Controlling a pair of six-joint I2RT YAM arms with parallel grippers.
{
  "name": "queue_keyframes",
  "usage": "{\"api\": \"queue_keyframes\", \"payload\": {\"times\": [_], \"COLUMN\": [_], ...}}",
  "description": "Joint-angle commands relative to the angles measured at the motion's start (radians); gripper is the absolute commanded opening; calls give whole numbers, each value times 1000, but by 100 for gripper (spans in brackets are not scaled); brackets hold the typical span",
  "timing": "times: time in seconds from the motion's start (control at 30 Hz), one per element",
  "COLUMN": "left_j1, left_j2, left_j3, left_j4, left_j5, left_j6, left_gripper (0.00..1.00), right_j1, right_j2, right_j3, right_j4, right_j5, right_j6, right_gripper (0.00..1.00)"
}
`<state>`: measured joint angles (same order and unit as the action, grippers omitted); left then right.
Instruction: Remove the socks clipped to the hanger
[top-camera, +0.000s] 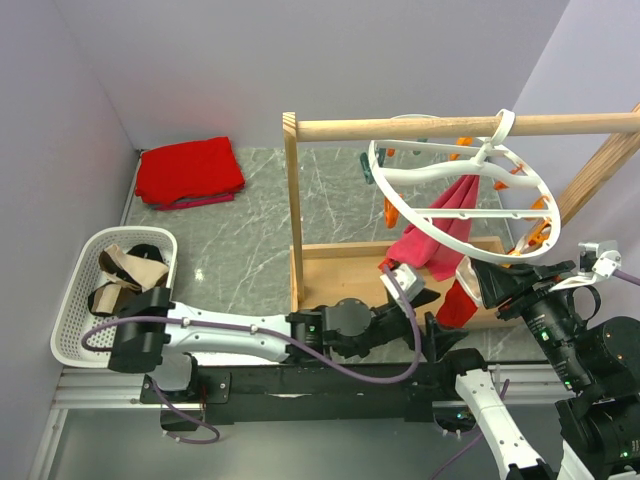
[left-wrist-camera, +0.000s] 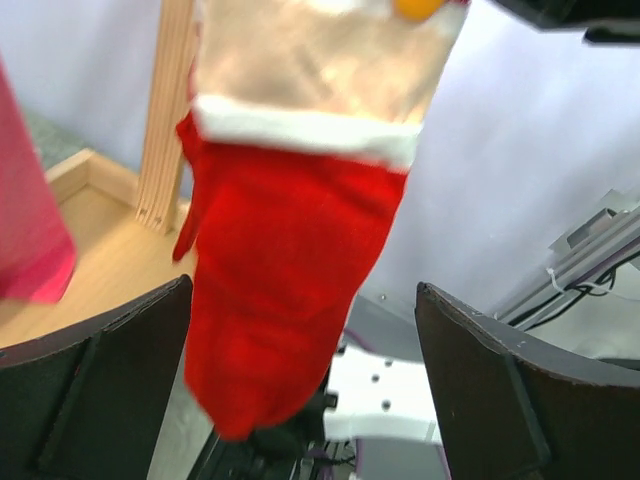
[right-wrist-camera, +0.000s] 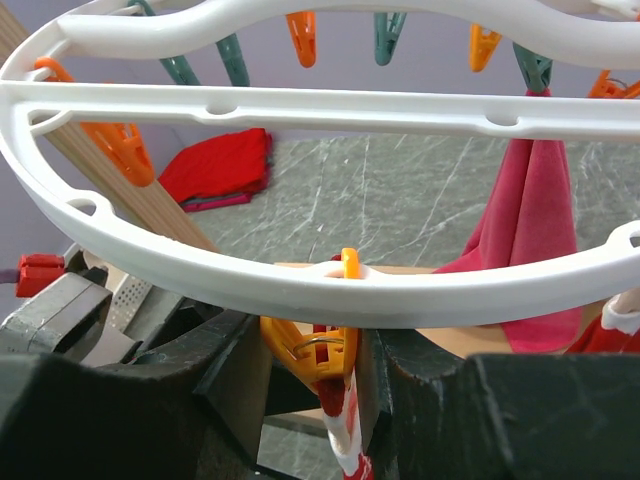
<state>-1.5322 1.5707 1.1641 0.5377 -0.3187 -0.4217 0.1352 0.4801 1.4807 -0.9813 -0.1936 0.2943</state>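
I will grab the red sock next with my left gripper across its hanging red part (top-camera: 457, 306), away from the orange peg. Then I can take it off the hanger.
The white ring hanger (top-camera: 460, 200) hangs by its hook from the wooden rail. A pink cloth (top-camera: 440, 235) and a red sock with a white cuff (top-camera: 462, 298) hang from its pegs. My left gripper (left-wrist-camera: 300, 390) is open, its jaws on either side of the red sock (left-wrist-camera: 280, 300), not touching it. My right gripper (right-wrist-camera: 310, 360) sits under the ring's near rim (right-wrist-camera: 330, 285). It is shut on an orange peg (right-wrist-camera: 305, 345) that clips the red-and-white sock (right-wrist-camera: 342, 430). The pink cloth hangs behind the red sock, to the left.
A white basket (top-camera: 75, 310) at the left holds brown-and-cream and black socks (top-camera: 130, 270). A folded red cloth (top-camera: 190, 172) lies at the back left. The wooden rail frame (top-camera: 293, 210) stands on a wooden base (top-camera: 340, 270).
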Motion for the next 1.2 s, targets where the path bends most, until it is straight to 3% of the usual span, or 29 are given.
{"api": "queue_keyframes", "payload": {"times": [0.0,0.13,0.23,0.33,0.47,0.57,0.77,0.87,0.9,1.0,1.17], "left_j1": [-6,-6,-5,-6,-6,-6,-6,-6,-5,-6,-6], "left_j2": [75,126,172,212,180,149,123,120,118,115,94], "left_j3": [132,218,295,362,327,289,276,276,276,272,247], "left_j4": [-16,-70,-129,-222,-205,-183,-206,-216,-219,-219,-245], "left_j5": [9,-42,-146,-219,-209,-191,-165,-157,-155,-149,-146], "left_j6": [38,47,43,41,37,26,9,-3,-9,-15,-34], "left_gripper": [98,97,91,73,49,36,19,15,14,14,10], "right_j1": [7,7,7,6,7,6,6,6,6,7,4], "right_j2": [-3,-3,-6,-8,-12,-15,-20,-20,-20,-18,-17], "right_j3": [4,13,13,12,7,-2,-22,-25,-23,-19,-16], "right_j4": [35,26,24,23,20,24,33,35,33,29,29], "right_j5": [-18,-20,-18,-18,-12,-9,-9,-7,-7,0,11], "right_j6": [6,5,5,6,-1,0,5,6,6,6,6], "right_gripper": [42,42,42,42,42,41,40,32,20,0,0]}}
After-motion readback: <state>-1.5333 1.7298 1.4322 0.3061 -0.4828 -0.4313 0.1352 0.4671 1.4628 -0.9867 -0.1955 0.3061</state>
